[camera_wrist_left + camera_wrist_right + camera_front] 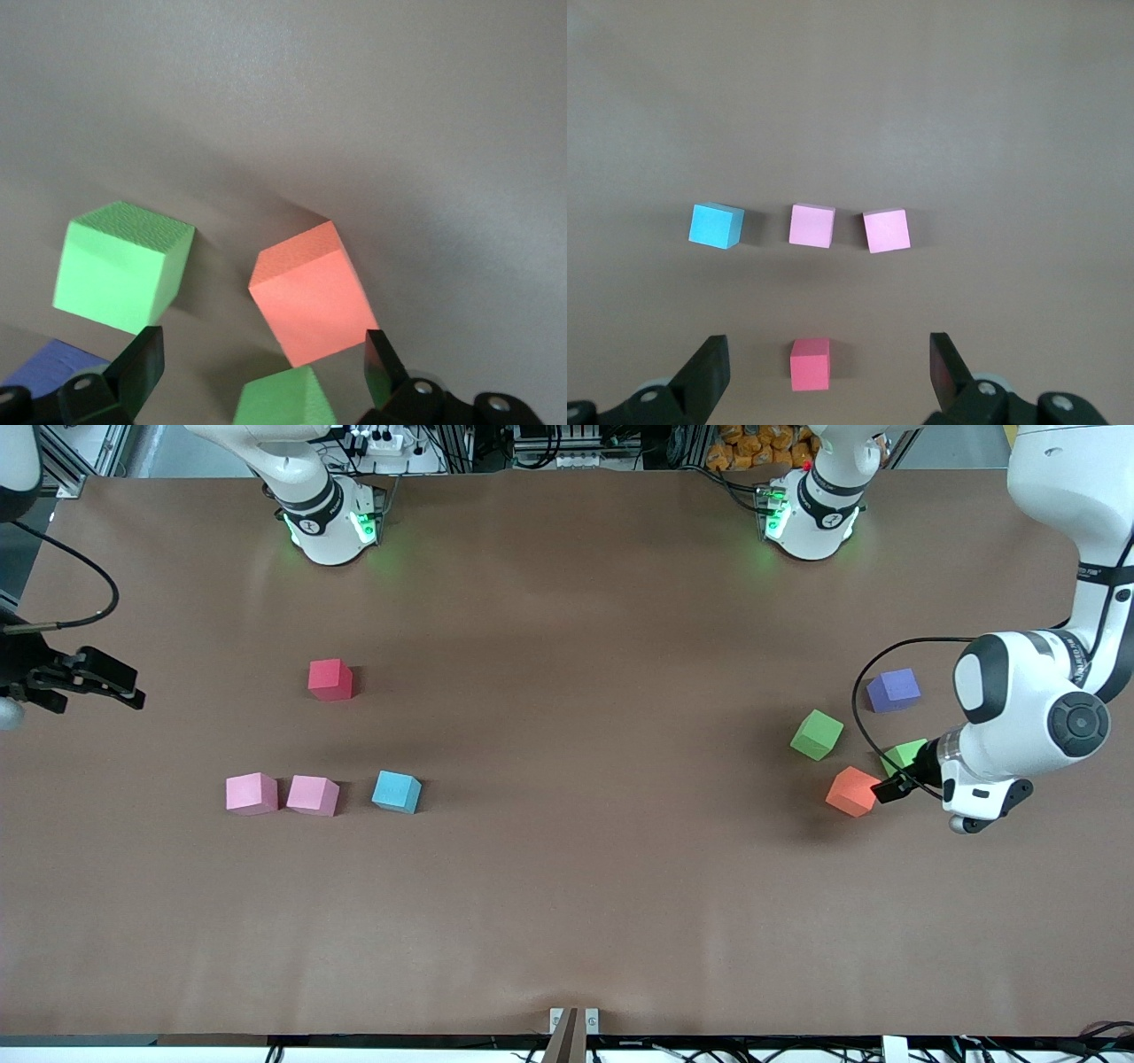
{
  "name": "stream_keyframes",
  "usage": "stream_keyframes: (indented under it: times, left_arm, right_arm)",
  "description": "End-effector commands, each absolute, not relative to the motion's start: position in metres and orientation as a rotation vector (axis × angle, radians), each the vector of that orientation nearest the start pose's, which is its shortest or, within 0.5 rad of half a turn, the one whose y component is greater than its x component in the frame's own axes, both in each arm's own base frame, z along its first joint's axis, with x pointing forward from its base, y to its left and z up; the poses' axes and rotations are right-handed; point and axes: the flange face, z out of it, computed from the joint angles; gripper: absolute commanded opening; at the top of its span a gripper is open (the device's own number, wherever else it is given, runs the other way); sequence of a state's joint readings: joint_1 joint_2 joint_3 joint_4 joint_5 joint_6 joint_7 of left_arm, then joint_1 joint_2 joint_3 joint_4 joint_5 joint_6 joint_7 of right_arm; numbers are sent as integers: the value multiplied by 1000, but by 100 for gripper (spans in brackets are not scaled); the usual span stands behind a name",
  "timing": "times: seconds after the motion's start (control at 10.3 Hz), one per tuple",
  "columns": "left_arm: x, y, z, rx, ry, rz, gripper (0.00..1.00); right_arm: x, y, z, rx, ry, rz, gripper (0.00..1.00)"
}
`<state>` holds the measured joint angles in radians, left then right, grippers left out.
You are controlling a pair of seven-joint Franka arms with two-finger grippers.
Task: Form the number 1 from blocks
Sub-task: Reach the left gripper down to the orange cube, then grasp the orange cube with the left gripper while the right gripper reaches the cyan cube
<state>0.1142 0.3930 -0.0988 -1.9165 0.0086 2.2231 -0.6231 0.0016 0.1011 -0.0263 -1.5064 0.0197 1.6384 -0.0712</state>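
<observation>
The orange block (852, 791) will start the number 1, so the left gripper needs to grab it by its opposite sides next.
Toward the left arm's end of the table lie an orange block (852, 791) (312, 292), a green block (816, 734) (120, 266) and a second green block (904, 755) (285, 398), which my left hand partly hides. My left gripper (893, 781) (261, 343) hangs open low over them, the second green block and the orange block's corner lying between its fingers, nothing gripped. Toward the right arm's end, two pink blocks (251, 794) (313, 794) (886, 230) (812, 225) and a light blue block (396, 792) (715, 226) sit in a row. My right gripper (124, 686) (826, 348) is open and empty, high over that end.
A red cube (330, 679) (811, 363) stands alone, farther from the front camera than the pink row. A purple cube (893, 690) (53, 367) lies next to the green blocks, under the left arm. The brown table (585, 779) stretches bare between the two groups.
</observation>
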Motion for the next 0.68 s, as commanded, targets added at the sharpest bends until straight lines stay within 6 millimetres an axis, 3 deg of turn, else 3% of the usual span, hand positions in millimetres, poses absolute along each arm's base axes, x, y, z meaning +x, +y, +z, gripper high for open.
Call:
stream_keyframes:
  times: [0.0,0.19,0.58]
  left_arm:
    - [614,-13,273,-2911,-1171,100,100]
    - [617,-27,258,-2863,-1307,72,100]
    - [614,-25,232,-2823,-1357,106,100]
  right_arm:
    - [599,4,604,-3118,-105,-85,100]
    - [604,19,597,-3116,-143,-89,100]
    - [619,58,575,-3110,-237,-115,100]
